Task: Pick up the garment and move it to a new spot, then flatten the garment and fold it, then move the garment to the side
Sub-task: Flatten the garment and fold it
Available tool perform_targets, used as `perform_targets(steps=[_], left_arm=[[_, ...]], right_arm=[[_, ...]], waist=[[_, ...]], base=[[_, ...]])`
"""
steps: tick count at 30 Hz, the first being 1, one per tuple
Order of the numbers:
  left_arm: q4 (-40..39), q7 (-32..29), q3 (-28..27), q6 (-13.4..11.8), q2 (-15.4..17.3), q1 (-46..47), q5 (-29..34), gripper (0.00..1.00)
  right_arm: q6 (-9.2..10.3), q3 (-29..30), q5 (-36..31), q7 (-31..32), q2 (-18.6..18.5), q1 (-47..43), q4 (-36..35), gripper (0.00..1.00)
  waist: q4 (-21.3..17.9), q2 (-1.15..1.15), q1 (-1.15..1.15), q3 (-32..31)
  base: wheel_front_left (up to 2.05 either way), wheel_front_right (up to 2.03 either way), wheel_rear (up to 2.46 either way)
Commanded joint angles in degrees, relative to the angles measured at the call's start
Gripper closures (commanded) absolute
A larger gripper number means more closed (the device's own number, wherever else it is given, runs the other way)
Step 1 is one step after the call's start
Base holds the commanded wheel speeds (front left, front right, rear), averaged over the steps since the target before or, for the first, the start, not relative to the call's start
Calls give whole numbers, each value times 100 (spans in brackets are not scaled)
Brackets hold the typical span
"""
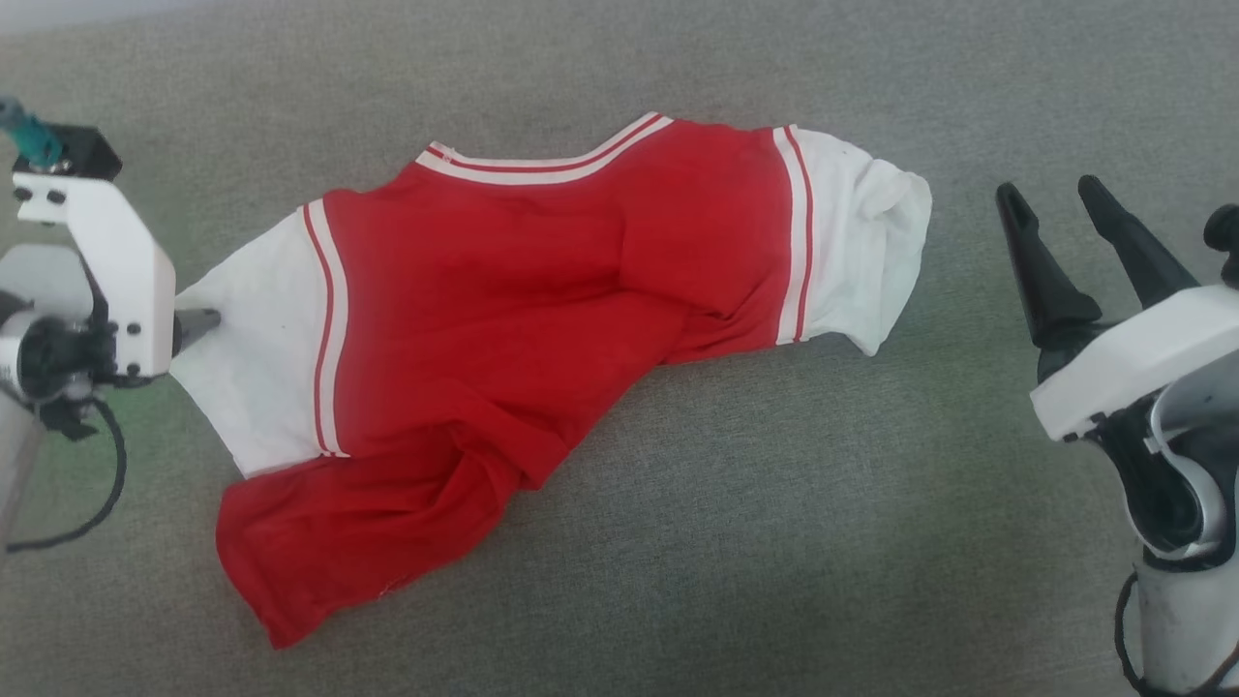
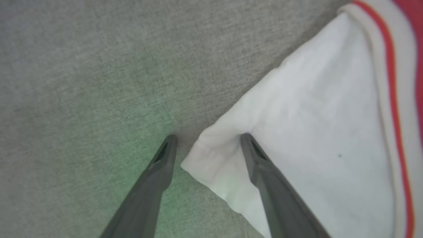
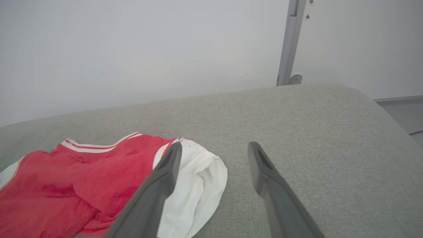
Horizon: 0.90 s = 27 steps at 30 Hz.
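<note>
The rumpled red body needs to be flattened, so the robot's right gripper should grab its other white sleeve next.
The garment lies rumpled on the grey fabric surface, red body in the middle and a white sleeve at each end, striped trim along the collar. Its lower hem is bunched toward the near left. My left gripper is at the left sleeve. In the left wrist view that gripper stands open, one finger pressing on the white sleeve and the other on bare fabric, the sleeve corner between them. My right gripper is open, to the right of the right sleeve and apart from it. In the right wrist view the gripper hovers above the surface beside the garment.
The grey surface curves down at its far right edge. A white wall rises behind it, with a metal pole standing against it. A dark cable hangs from my left wrist. Bare fabric stretches in front of and to the right of the garment.
</note>
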<state>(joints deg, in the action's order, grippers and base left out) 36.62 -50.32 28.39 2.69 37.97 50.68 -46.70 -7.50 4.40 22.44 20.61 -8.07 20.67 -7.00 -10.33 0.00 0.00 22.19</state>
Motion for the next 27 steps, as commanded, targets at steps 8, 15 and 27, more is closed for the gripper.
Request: perform_targets(steps=[8, 15, 27], left_arm=[[520, -553, 402, -168, -463, 93, 112, 0], [597, -285, 383, 47, -777, 350, -7, 100], [892, 250, 594, 398, -1444, 1076, 9, 100]], right_arm=[[2, -24, 41, 185, 20, 205, -6, 0], [2, 25, 84, 571, -78, 511, 305, 0], [2, -17, 83, 1981, -675, 1890, 2061, 0]], waist=[[6, 0, 0, 146], [152, 0, 0, 338], [840, 0, 0, 664]], base=[[0, 0, 0], [0, 0, 0], [0, 0, 0]])
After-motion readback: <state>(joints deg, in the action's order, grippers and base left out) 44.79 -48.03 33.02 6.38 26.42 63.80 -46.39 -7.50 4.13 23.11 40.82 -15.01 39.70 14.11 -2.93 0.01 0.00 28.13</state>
